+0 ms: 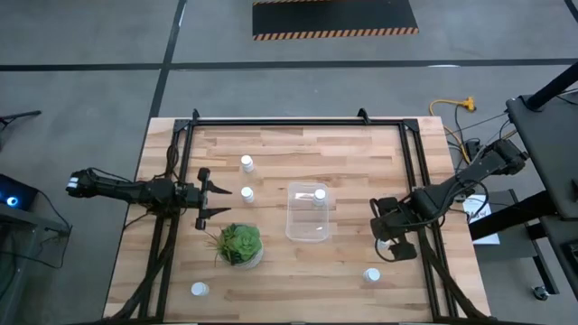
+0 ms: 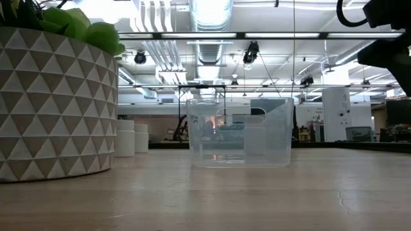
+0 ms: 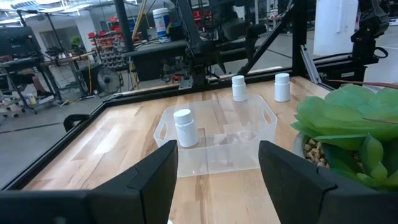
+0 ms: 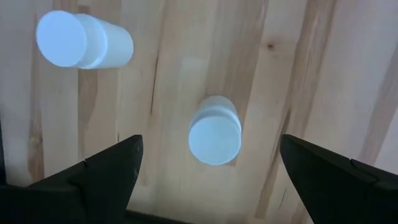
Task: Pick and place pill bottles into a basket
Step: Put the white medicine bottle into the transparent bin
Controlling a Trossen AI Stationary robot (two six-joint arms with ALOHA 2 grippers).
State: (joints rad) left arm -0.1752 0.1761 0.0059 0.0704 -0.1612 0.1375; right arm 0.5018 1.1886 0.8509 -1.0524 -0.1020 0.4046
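Observation:
The white cap of the bottle is still below my right gripper's fingers, so they would miss the bottle if they closed now. My right gripper needs to go lower before it closes.
My right gripper [image 1: 388, 236] is open and points down over an upright white pill bottle [image 4: 214, 132]; its fingers stand on either side of the bottle without touching it. A second bottle [image 4: 84, 40] stands nearby [image 1: 372, 274]. My left gripper [image 1: 215, 200] is open and empty, held level and facing the clear basket [image 1: 309, 215]. One bottle [image 3: 185, 127] stands on the table between it and the basket [image 3: 214, 140]. One bottle [image 1: 320, 195] shows inside the basket. Others stand at the far left [image 1: 247, 163] and near left [image 1: 199, 290].
A green plant in a round patterned pot [image 1: 239, 244] stands close to my left gripper on its near side; it fills the left of the low view [image 2: 51, 96]. Black frame rails [image 1: 415, 162] run along the table's left, right and far edges.

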